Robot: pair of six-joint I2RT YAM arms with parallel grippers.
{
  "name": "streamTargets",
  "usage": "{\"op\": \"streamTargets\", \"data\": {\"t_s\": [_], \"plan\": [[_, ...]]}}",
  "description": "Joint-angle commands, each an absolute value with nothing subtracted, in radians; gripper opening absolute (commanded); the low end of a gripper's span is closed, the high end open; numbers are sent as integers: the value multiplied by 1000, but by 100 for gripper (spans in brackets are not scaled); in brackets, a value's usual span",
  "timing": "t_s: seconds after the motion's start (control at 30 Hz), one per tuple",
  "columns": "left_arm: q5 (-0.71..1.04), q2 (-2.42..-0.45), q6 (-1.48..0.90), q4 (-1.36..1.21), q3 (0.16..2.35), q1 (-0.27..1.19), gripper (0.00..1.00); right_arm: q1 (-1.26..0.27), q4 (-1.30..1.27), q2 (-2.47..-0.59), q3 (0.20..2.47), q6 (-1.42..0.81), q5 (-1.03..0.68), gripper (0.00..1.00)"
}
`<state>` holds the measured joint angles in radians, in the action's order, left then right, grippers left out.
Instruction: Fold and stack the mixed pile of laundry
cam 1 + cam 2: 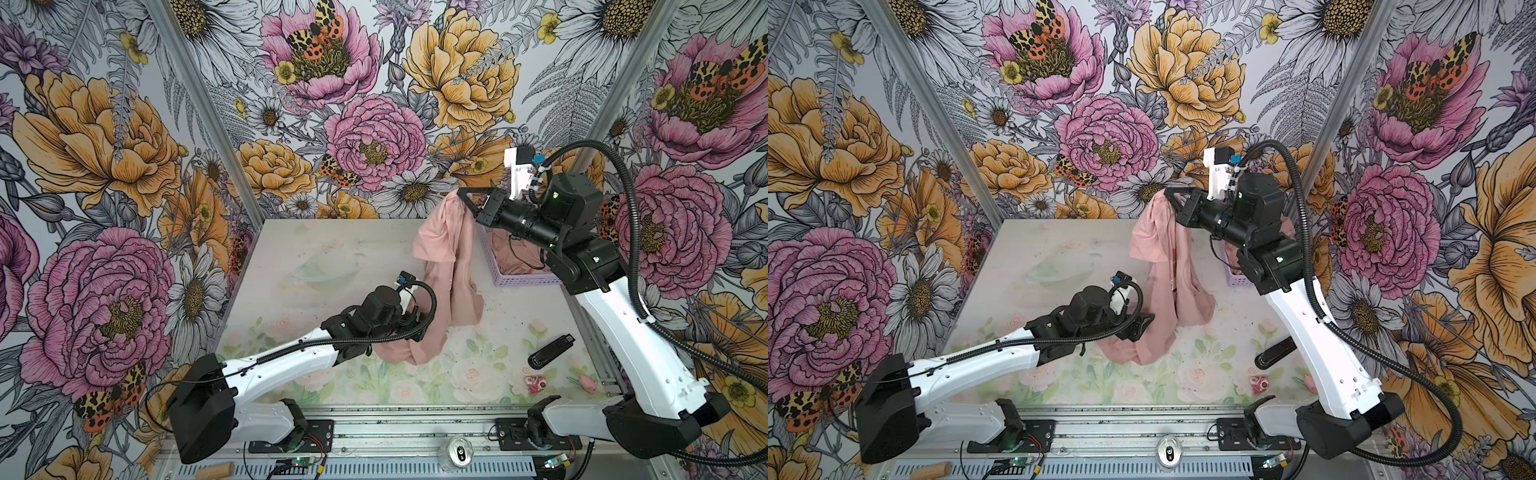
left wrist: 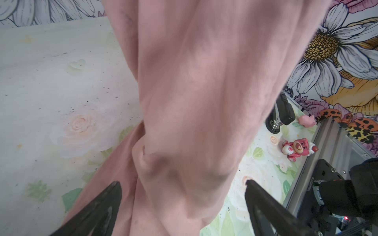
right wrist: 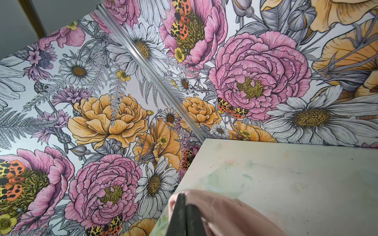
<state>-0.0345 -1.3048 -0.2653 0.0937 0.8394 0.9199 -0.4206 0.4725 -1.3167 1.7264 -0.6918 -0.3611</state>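
Note:
My left gripper will next grab the dusty-pink garment [image 1: 440, 249] by its hanging folds near the table, away from my right gripper, to spread the garment for folding.
A dusty-pink garment [image 1: 440, 249] [image 1: 1158, 257] from the laundry pile hangs from my right gripper [image 1: 461, 192] [image 1: 1169, 193], which is raised over the back right of the table. Its lower end lies crumpled on the table. In the right wrist view that gripper [image 3: 185, 199] is shut on a fold of the pink cloth [image 3: 225, 212]. My left gripper [image 1: 1144, 322] [image 2: 184, 183] sits low beside the hanging cloth [image 2: 204, 92]. Its fingers [image 2: 106, 202] stand wide apart and open, with cloth between them, not pinched. More pink laundry [image 1: 515, 253] lies in the basket.
The lavender basket [image 1: 498, 274] [image 1: 1237, 278] stands at the back right under my right arm. A black stapler [image 1: 550, 351] [image 2: 283, 111], a pink bear toy [image 1: 534, 384] [image 2: 297, 148] and a small pink figure [image 1: 587, 383] lie at the front right. A can [image 1: 459, 451] rests on the front rail.

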Motion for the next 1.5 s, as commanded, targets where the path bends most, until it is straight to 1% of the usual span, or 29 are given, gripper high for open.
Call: {"op": "streamTargets", "data": {"t_s": [0.0,0.17,0.3,0.33,0.4,0.43,0.47,0.5,0.57,0.6,0.63,0.83,0.97,1.1,1.17,1.23,1.3,1.37,1.47], "plan": [[50,-1366,-309,-62,863,925,96,-425,399,-1330,1740,-726,-277,0],[132,-1508,-326,-78,929,927,97,-421,395,-1358,1770,-733,-255,0],[167,-1577,-313,-72,966,925,97,-410,395,-1376,1806,-736,-235,0],[174,-1593,-311,-61,981,923,95,-407,395,-1380,1811,-737,-230,0],[181,-1629,-309,-8,1016,915,80,-402,395,-1388,1820,-736,-223,0],[183,-1639,-307,22,1028,910,69,-398,395,-1390,1822,-736,-221,0],[176,-1638,-307,46,1030,904,55,-391,397,-1391,1823,-733,-219,0],[170,-1630,-305,64,1024,898,43,-386,398,-1390,1820,-729,-219,0],[145,-1584,-302,118,1005,888,13,-367,410,-1382,1808,-717,-219,0],[135,-1553,-298,149,997,885,4,-356,422,-1376,1800,-709,-221,0],[115,-1513,-294,189,986,885,0,-345,434,-1368,1791,-695,-225,0],[-5,-1196,-270,437,948,887,0,-283,495,-1271,1708,-581,-306,0],[-125,-971,-278,597,961,898,0,-272,547,-1185,1699,-552,-343,0],[-268,-826,-280,775,1072,895,0,-269,599,-1134,1754,-570,-383,0],[-331,-792,-261,842,1162,888,0,-269,630,-1135,1816,-571,-417,0],[-355,-788,-224,862,1240,866,0,-269,651,-1140,1869,-564,-426,0],[-332,-810,-176,861,1308,810,0,-267,660,-1152,1905,-551,-418,0],[-228,-858,-130,848,1359,690,0,-268,657,-1172,1910,-539,-391,0],[148,-940,-145,744,1376,393,0,-266,634,-1234,1895,-518,-342,0]]}}
